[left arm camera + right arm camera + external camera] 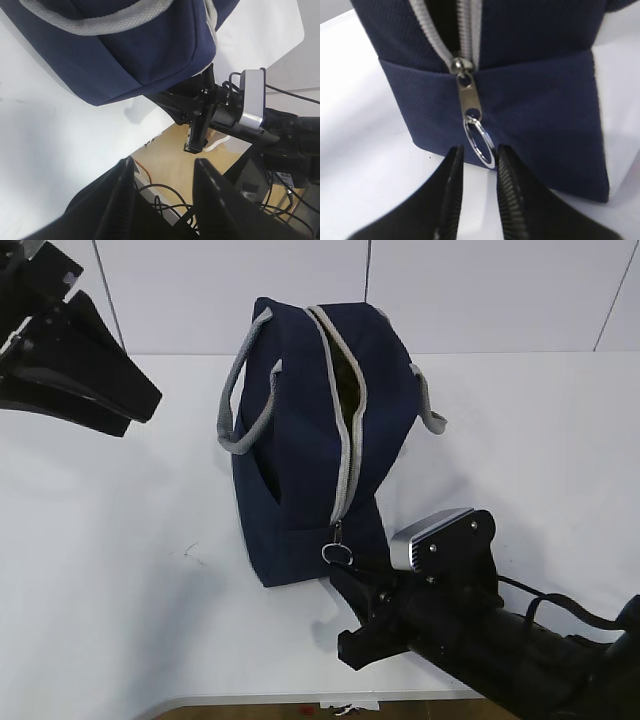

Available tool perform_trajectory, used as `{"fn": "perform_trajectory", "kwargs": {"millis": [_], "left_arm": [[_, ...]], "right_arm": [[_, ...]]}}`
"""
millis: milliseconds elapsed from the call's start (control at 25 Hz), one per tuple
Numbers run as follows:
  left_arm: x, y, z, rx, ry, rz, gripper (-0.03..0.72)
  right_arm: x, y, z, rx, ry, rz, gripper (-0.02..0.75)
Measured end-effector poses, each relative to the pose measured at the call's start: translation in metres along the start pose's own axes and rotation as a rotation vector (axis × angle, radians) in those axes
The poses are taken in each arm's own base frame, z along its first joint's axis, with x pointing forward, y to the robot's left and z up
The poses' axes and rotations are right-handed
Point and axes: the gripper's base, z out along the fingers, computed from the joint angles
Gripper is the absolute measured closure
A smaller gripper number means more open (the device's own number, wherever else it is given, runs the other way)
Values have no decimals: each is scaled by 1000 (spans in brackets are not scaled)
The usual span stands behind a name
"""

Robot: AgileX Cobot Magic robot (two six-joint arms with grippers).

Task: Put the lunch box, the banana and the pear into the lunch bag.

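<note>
I should next grab the pull ring with my right gripper by its lower end (490, 161), which hangs free, since the slider (461, 66) above sits close against the bag's cloth.
The navy lunch bag (310, 440) lies on the white table with its grey zipper (347, 455) running toward me. The zipper's teeth stand apart beyond the slider (461, 65), and olive lining shows in the gap. The metal pull ring (479, 142) hangs at the bag's near end. My right gripper (477, 155) is open, its fingertips on either side of the ring's lower end. It also shows in the exterior view (350, 585). My left gripper (135, 412) is open and empty, raised at the far left. The lunch box, banana and pear are out of view.
The bag's grey handles (240, 410) hang out to either side. The table's front edge (300, 700) lies just behind my right arm. In the left wrist view my left gripper (162, 167) looks past that edge at the floor and cables (165, 192).
</note>
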Motion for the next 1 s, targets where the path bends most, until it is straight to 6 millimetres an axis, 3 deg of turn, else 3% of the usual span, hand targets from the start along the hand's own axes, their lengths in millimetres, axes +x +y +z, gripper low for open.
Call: {"fn": "perform_trajectory", "kwargs": {"millis": [1000], "left_arm": [[0,-1,0,6,-2,-2,390]], "right_arm": [[-4,1,4,-3,-17,0,550]]}}
